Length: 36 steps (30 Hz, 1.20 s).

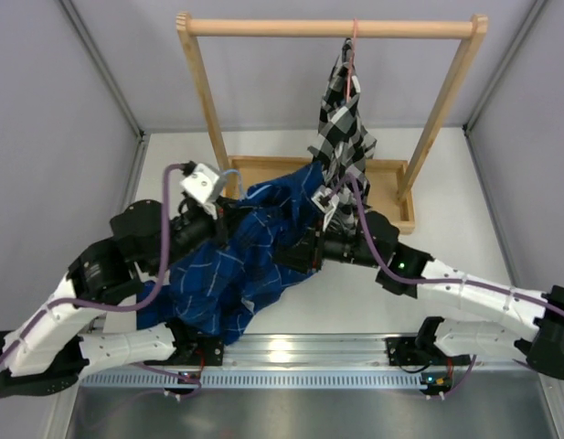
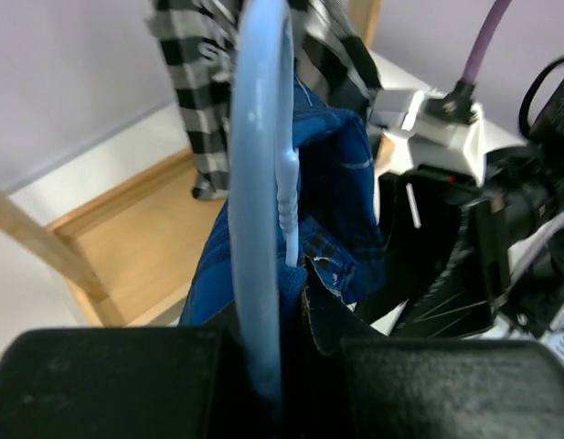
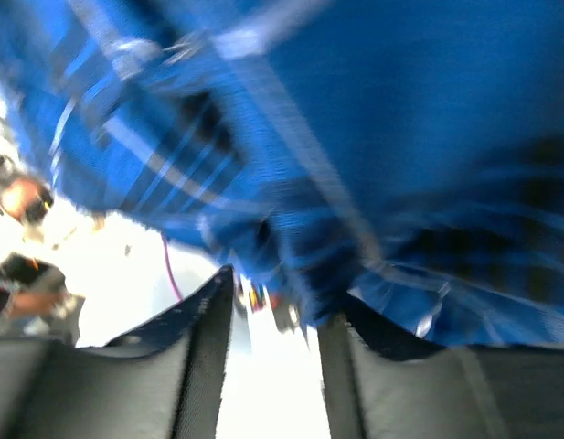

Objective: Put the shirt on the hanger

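Note:
The light-blue hanger needs to be grabbed by its bare hook [image 1: 238, 176] with my right gripper, so that my left gripper can let go of it and be free to place the shirt.
The dark blue plaid shirt [image 1: 254, 247] is draped in a heap between my two arms, low over the table. Its fabric fills the right wrist view [image 3: 355, 137]. The light-blue wire hanger [image 2: 261, 183] runs up from my left gripper [image 2: 277, 366], which is shut on it, with shirt cloth [image 2: 336, 183] bunched on the wire just beyond. From above, only a short bit of the hanger [image 1: 228, 174] shows by the left wrist. My right gripper [image 3: 277, 302] is open; the shirt's edge hangs just past its fingertips, and that view is blurred. From above, the right gripper [image 1: 300, 254] sits against the shirt's right side.
A wooden clothes rack [image 1: 327, 27] stands at the back on a wooden base [image 1: 263, 169]. A black-and-white checked shirt [image 1: 341, 128] hangs from it on a pink hanger [image 1: 352, 41]. Grey walls close both sides. My right arm [image 2: 464, 229] is close to the left gripper.

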{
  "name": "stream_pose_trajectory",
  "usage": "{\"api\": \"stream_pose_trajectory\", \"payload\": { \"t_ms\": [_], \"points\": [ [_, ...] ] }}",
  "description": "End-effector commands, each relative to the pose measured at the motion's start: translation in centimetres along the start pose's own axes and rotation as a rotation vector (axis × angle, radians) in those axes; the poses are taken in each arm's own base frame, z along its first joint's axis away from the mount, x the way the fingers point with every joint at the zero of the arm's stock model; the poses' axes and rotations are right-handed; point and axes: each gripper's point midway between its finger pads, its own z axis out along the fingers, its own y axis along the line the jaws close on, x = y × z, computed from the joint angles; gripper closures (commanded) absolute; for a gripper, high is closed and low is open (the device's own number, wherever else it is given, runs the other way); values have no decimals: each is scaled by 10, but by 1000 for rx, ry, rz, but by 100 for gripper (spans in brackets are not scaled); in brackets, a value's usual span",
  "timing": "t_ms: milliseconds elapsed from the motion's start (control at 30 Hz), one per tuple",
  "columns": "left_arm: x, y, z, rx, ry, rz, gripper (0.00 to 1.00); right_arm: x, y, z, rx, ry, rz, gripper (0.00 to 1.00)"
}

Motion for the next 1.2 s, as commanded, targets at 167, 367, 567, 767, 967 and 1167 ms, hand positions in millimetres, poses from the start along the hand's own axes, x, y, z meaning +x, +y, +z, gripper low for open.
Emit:
{"api": "stream_pose_trajectory", "payload": {
  "t_ms": [167, 367, 567, 767, 967, 1167],
  "points": [
    [33, -74, -1, 460, 58, 162, 100, 15, 50, -121, -94, 34, -236, 52],
    [93, -128, -18, 841, 248, 181, 100, -11, 104, -175, -235, -34, -417, 34],
    [98, -131, -5, 831, 284, 169, 100, -26, 113, -140, -267, 112, -476, 28],
    [80, -148, -29, 989, 212, 162, 100, -44, 91, -106, -160, 39, -443, 29],
    [81, -163, -36, 1106, 232, 138, 100, -36, 115, -85, -361, 64, -437, 31],
    [85, -163, -18, 1060, 262, 122, 100, -38, 126, -79, -427, 43, -440, 36]
  ]
}}
